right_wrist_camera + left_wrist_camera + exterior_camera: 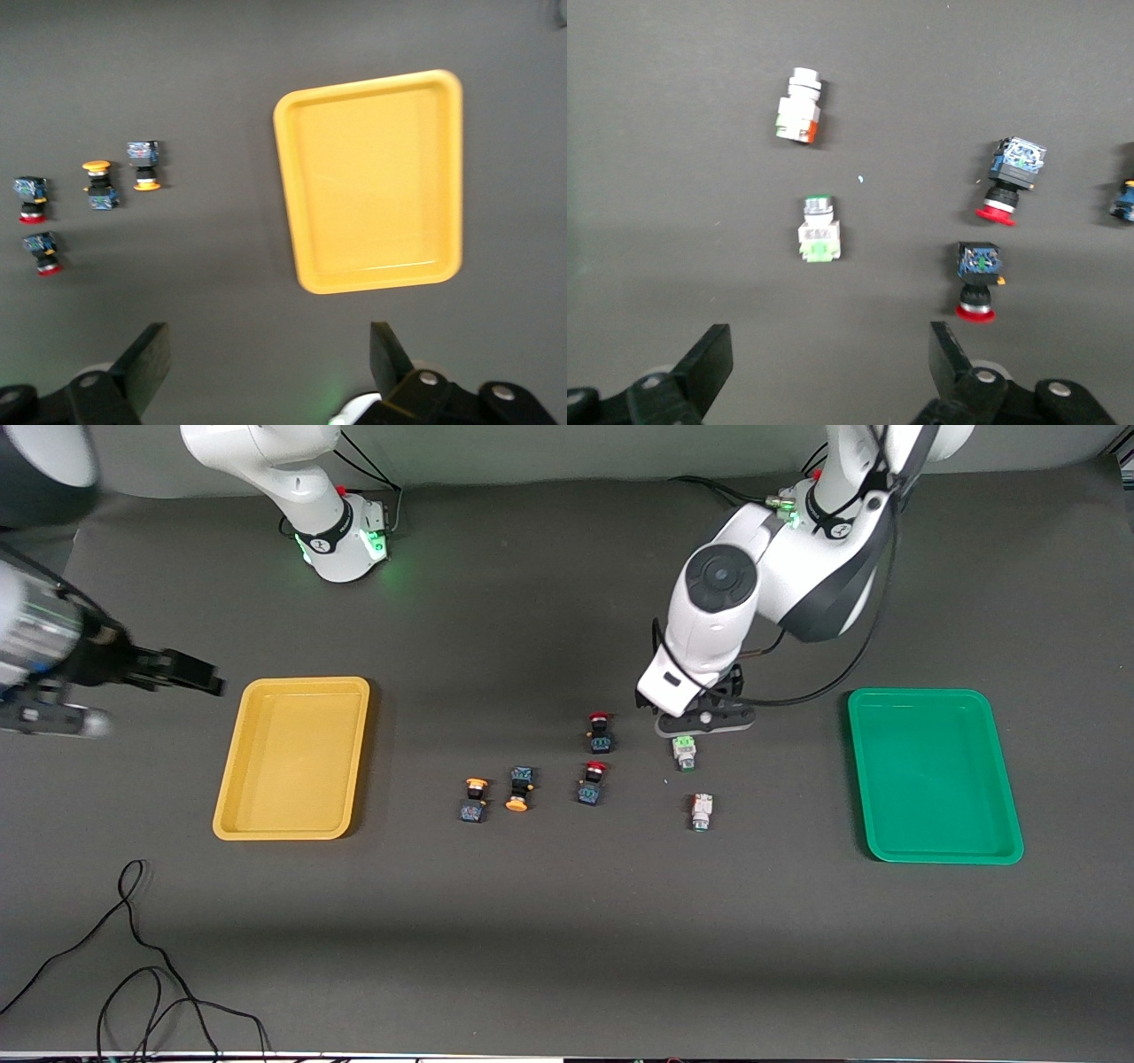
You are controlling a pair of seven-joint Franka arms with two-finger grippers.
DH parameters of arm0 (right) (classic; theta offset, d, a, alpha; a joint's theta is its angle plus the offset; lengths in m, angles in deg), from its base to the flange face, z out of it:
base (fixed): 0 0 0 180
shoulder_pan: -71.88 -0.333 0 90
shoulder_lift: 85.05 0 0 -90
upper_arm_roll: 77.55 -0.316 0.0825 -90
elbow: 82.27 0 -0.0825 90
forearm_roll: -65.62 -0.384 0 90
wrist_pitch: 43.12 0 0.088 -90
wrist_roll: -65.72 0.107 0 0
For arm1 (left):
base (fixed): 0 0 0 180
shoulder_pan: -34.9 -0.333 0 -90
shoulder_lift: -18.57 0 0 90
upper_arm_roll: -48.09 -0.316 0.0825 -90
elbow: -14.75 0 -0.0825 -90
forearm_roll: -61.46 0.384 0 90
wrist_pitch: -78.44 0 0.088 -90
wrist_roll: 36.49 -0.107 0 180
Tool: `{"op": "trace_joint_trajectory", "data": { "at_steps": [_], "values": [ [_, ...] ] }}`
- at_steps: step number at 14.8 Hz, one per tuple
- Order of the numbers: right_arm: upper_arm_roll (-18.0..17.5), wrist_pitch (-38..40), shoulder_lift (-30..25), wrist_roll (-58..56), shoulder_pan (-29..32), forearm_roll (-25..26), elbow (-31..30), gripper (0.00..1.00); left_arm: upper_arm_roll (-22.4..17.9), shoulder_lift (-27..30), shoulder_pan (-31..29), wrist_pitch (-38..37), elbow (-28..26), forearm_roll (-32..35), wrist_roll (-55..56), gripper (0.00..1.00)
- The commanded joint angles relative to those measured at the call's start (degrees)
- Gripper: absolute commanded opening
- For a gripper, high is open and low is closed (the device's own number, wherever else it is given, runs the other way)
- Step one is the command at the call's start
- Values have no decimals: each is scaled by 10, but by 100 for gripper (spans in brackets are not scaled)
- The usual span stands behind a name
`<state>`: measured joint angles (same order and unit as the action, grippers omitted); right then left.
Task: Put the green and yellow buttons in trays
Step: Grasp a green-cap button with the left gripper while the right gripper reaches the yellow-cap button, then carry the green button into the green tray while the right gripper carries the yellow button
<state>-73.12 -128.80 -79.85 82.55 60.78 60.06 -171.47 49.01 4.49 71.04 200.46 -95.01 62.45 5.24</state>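
Note:
I need to place a yellow-capped button in the yellow tray [292,757], so my right gripper should grab it by its black body [474,795] next.
Two white-bodied green buttons lie on the dark mat, one [683,751] farther from the front camera than the other [702,811]. My left gripper [702,722] hangs open high above the farther one [819,232], which lies clear of the fingertips [709,359] in the left wrist view [828,372]. The other one [801,107] also shows there. Two yellow-capped buttons [474,799] [520,788] lie toward the yellow tray [292,757]. The green tray [930,779] is empty. My right gripper [190,673] is open, high beside the yellow tray [372,181].
Two red-capped dark switches [600,731] [592,782] lie between the yellow-capped and green buttons. They also show in the left wrist view [1014,177] [977,279]. A loose black cable [133,957] lies near the table's front edge at the right arm's end.

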Motion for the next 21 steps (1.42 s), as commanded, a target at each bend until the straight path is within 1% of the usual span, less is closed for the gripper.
{"op": "trace_joint_trajectory", "data": {
  "at_steps": [1,4,5,8,11,13,15,16,18,19,20,21],
  "values": [
    [0,-34,52,74,-46,-7,8,100,-7,-2,11,132,-97,13,8,99],
    [0,-98,89,119,-71,-30,-11,100,-7,-42,9,273,-161,14,3,99],
    [0,-123,101,126,-87,-30,-21,100,-7,-52,8,297,-170,14,2,99],
    [0,-192,148,153,-111,-30,-37,100,-7,-70,10,310,-172,13,2,99],
    [0,-243,195,170,-130,-31,-37,100,-8,-103,-7,344,-169,13,2,99],
    [0,-280,228,169,-155,-30,-37,100,-11,-124,-12,350,-159,13,5,98],
    [0,-316,263,159,-158,-28,-37,100,-10,-130,-31,348,-152,13,4,97],
    [0,-339,281,155,-164,-27,-37,100,-10,-130,-32,346,-149,13,5,90],
    [0,-383,313,142,-177,-27,-36,100,-10,-130,-32,340,-142,10,13,63],
    [0,-410,329,142,-187,-27,-36,100,-8,-128,-31,339,-141,7,15,58],
    [0,-429,342,142,-193,-27,-35,100,-8,-127,-30,338,-139,6,19,51],
    [0,-447,356,143,-194,-26,-35,100,-8,-127,-29,339,-139,6,25,41]
  ]
}}
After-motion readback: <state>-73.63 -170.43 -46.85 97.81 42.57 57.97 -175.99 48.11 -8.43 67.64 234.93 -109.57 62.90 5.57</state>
